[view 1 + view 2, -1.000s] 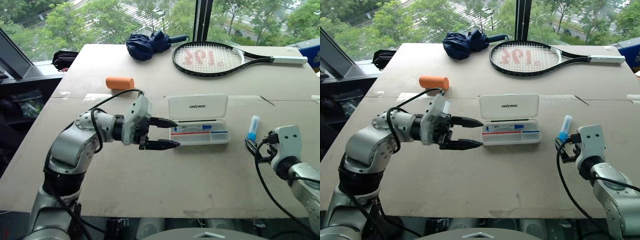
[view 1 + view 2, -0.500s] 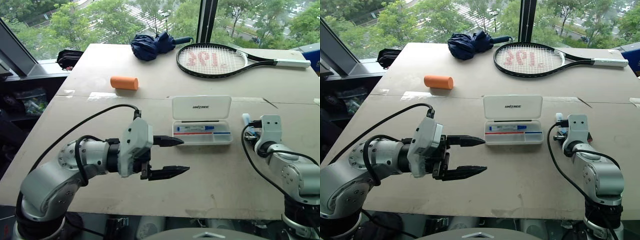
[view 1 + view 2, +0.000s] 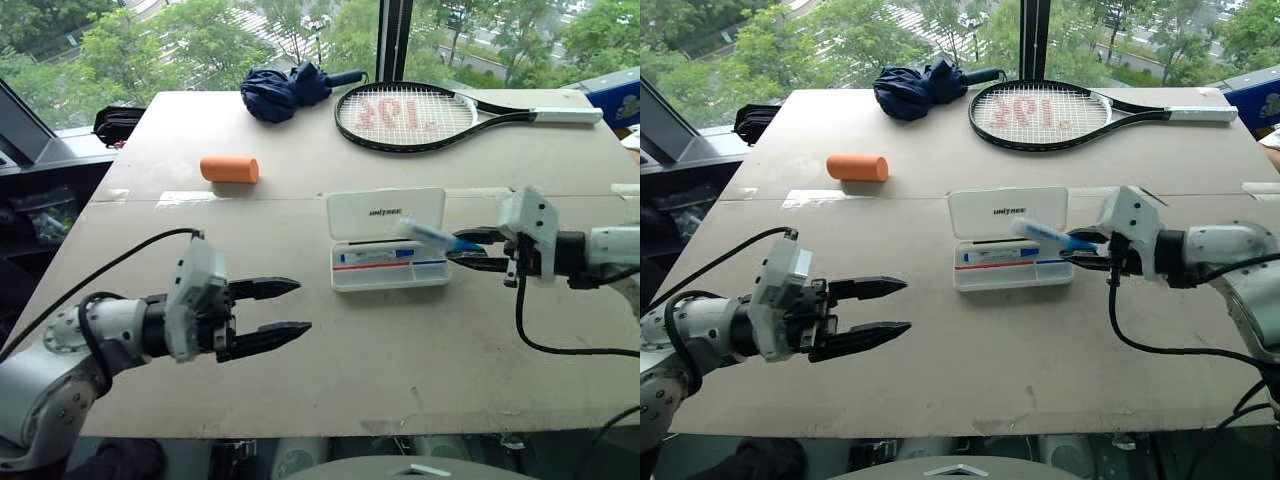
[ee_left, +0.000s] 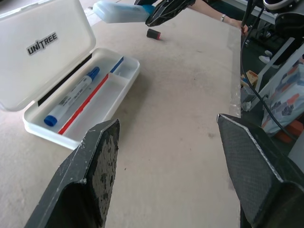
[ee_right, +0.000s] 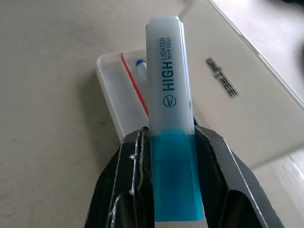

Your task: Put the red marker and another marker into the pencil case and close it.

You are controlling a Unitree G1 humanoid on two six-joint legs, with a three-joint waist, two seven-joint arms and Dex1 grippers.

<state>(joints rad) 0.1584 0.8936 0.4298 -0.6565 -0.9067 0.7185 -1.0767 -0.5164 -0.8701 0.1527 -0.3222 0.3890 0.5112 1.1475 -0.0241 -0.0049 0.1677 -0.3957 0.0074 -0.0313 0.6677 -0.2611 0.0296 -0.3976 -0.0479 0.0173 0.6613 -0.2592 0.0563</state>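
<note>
The blue highlighter (image 3: 432,236) is still above the pencil case's tray, so it is too early for my right gripper to open; bringing the highlighter down comes first.
The pencil case (image 3: 387,213) lies open mid-table, its white lid tipped back and its tray (image 4: 102,102) holding a white marker with a blue cap (image 4: 71,100) beside a red line. My right gripper (image 3: 470,250) is shut on a blue highlighter (image 5: 166,90), held level just over the tray's right end (image 3: 1040,235). Well to the left of the case, my left gripper (image 3: 300,306) hovers open and empty, pointing at it. The red marker is out of view.
An orange cylinder (image 3: 229,169) lies at the back left. A folded dark blue umbrella (image 3: 285,90) and a tennis racket (image 3: 405,116) lie along the far edge. A small dark and red piece (image 4: 153,33) sits on the table beyond the case.
My right gripper closed on the blue highlighter at the table's right, lifted it and swung it left over the case. The left arm drew back, away from the case.
</note>
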